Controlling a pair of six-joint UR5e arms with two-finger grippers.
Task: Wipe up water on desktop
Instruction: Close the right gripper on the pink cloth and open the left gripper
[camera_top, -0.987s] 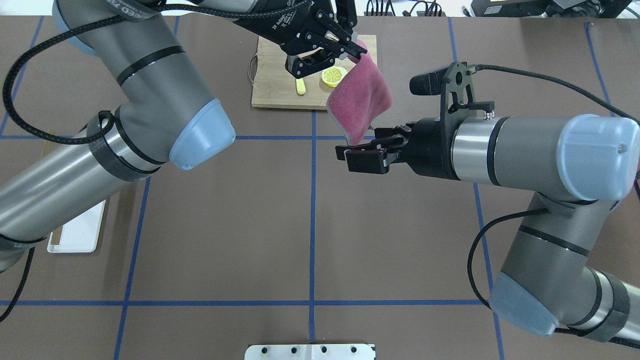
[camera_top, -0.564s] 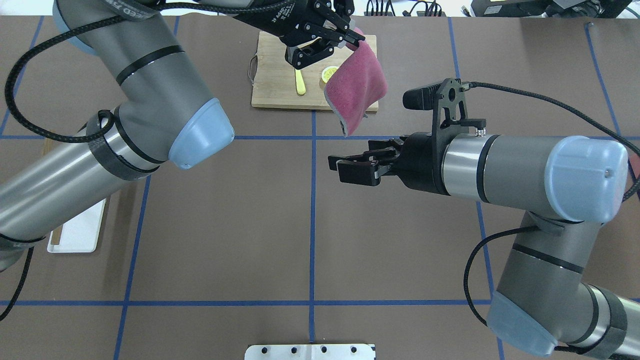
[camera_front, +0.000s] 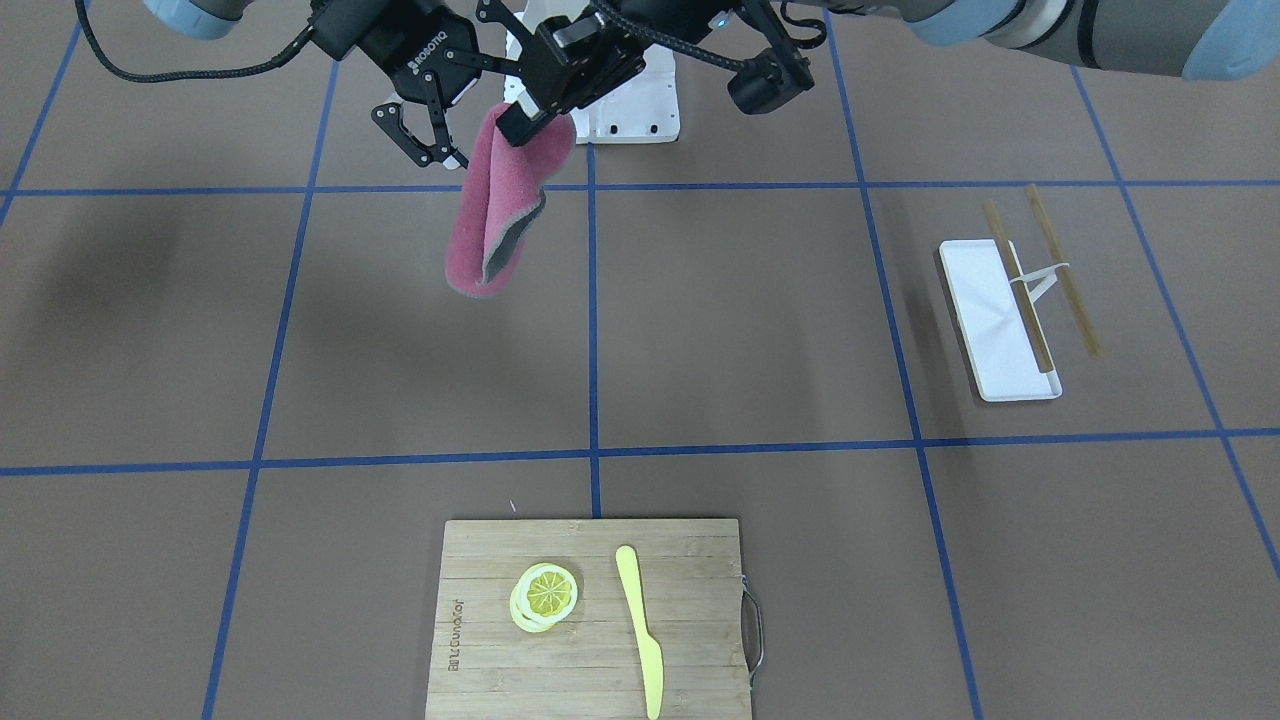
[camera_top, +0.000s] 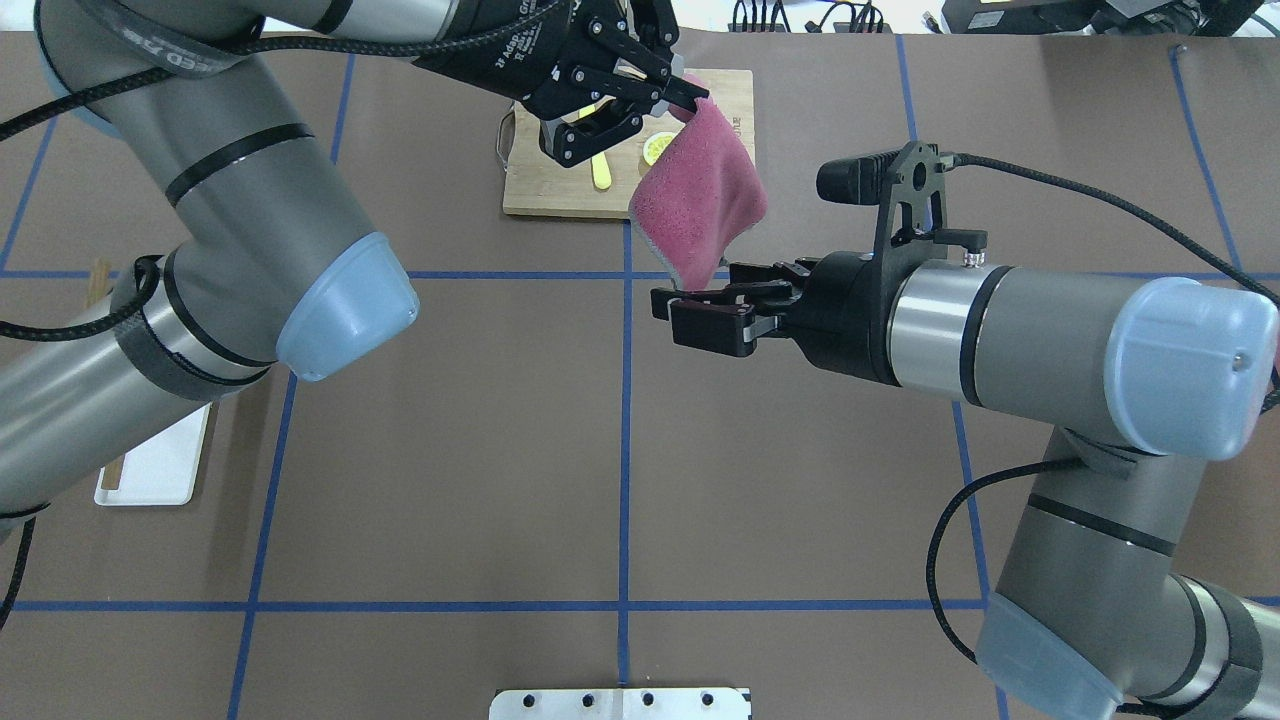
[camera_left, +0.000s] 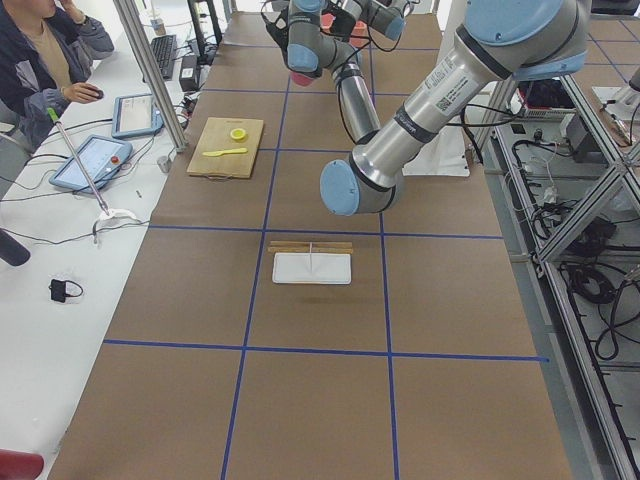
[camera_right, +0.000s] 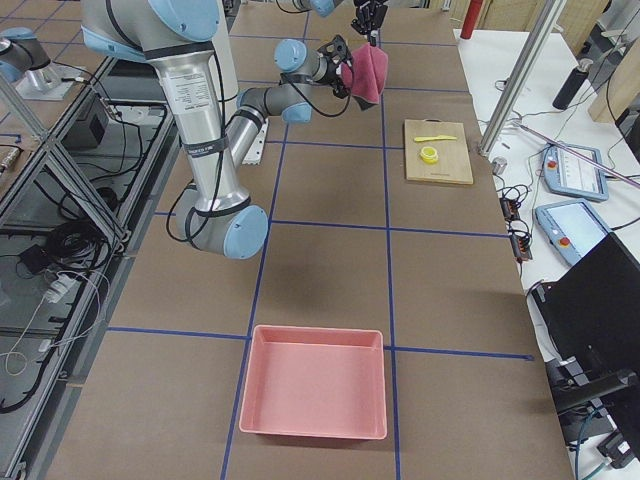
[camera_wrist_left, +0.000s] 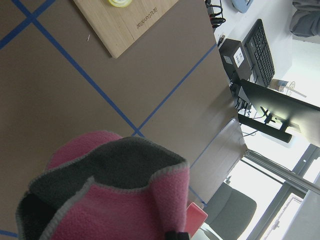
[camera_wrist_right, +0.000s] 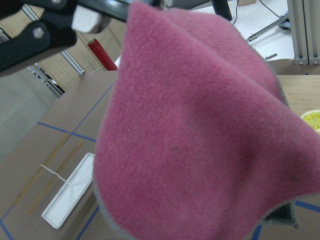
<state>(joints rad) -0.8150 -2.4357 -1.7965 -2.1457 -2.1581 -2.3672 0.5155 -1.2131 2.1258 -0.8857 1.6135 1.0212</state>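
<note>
I need to grab the pink cloth by its loose hanging end (camera_front: 486, 270) with my right gripper next. Then I will wipe the water off the desktop.
The desktop (camera_top: 450, 450) is a brown surface crossed by blue tape lines; I see no water on it. My left gripper (camera_top: 688, 98) is shut on the top corner of a pink cloth with a grey underside (camera_top: 700, 195), which hangs folded above the desktop. The cloth also shows in the front view (camera_front: 495, 225) and fills the right wrist view (camera_wrist_right: 200, 125). My right gripper (camera_top: 692, 315) is open, beside the cloth, whose lower tip hangs below its fingers. In the front view the right gripper (camera_front: 425, 145) stands just beside the cloth.
A bamboo cutting board (camera_front: 600, 680) with a lemon slice (camera_front: 547, 592) and a yellow knife (camera_front: 640, 625) lies on the far side. A white tray (camera_front: 995, 320) with chopsticks lies on the robot's left. A pink bin (camera_right: 315, 395) stands at the right end.
The left gripper first raised the cloth away while the right gripper drew back. Now the cloth has come leftward and down, and the right gripper is again beside it.
</note>
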